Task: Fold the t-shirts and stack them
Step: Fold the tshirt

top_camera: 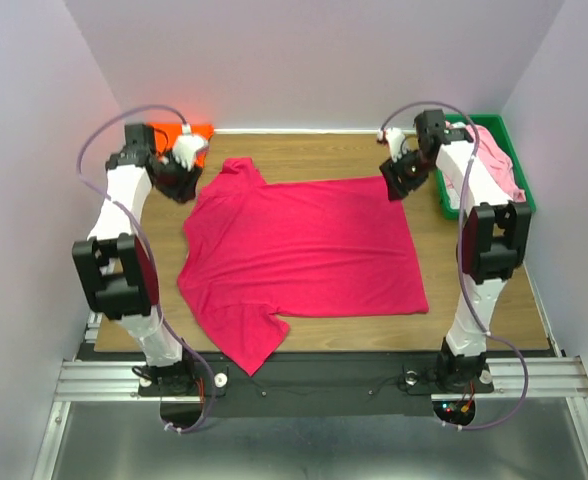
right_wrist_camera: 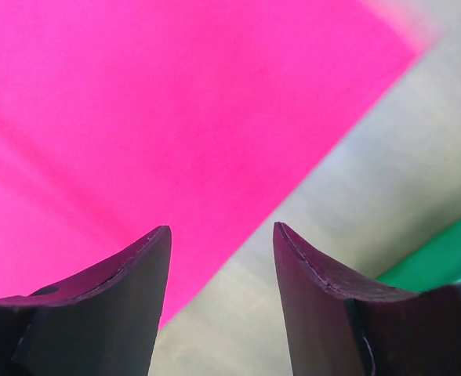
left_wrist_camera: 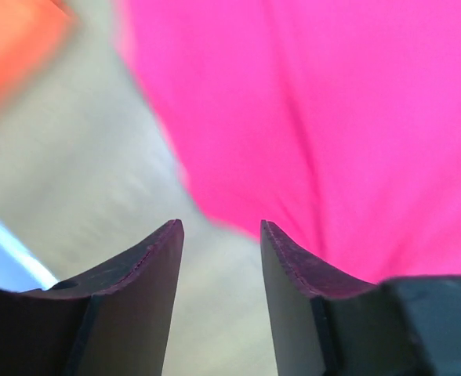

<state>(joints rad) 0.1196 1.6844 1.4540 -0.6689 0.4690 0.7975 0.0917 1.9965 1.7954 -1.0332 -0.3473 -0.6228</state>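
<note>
My right gripper takes hold of the crimson-magenta t-shirt by its far corner beside the green tray next, to fold the t-shirt's far side inward.
A crimson-magenta t-shirt lies spread flat across the middle of the wooden table, one sleeve hanging toward the near edge. My left gripper hovers at its far left shoulder. In the left wrist view it is open, with bare table between the fingers and the shirt just ahead to the right. My right gripper is at the shirt's far right corner and is open too, the shirt's edge running past its left finger. An orange t-shirt lies at the back left. A pale pink t-shirt is heaped in the tray.
A green plastic tray stands at the far right of the table; its edge shows close to my right gripper. The orange cloth is near my left gripper. Walls enclose the table on three sides.
</note>
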